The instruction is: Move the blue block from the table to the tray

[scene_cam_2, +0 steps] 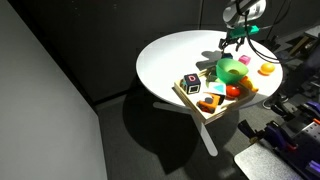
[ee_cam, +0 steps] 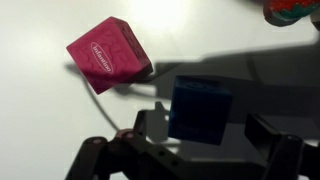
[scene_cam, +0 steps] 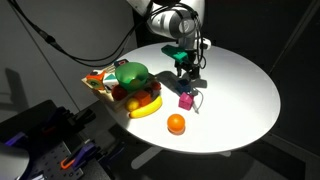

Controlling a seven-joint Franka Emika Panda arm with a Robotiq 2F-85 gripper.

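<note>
The dark-blue block (scene_cam: 185,86) (ee_cam: 200,108) looks small below my fingers, so closing now would miss the block. My gripper lowers first, then closes on the block.
In the wrist view the dark-blue block (ee_cam: 200,108) sits on the white table (ee_cam: 40,120) between my gripper's two fingers (ee_cam: 205,130). A gap shows beside the right finger, so the gripper is open above it. The magenta cube (ee_cam: 108,52) lies just beyond it on the left. In an exterior view the gripper (scene_cam: 184,68) hangs low over the table (scene_cam: 240,90), behind the magenta cube (scene_cam: 186,100). The blue block can be seen there as a small dark cube under the gripper, just behind the magenta cube. The light-wood tray (scene_cam: 93,87) is at the table's edge and also shows in an exterior view (scene_cam_2: 196,106).
The tray holds a green bowl (scene_cam: 131,74), a banana (scene_cam: 146,108), red items and a black cube (scene_cam_2: 190,82). An orange (scene_cam: 176,123) lies on the table near the front edge. Cables hang behind the arm.
</note>
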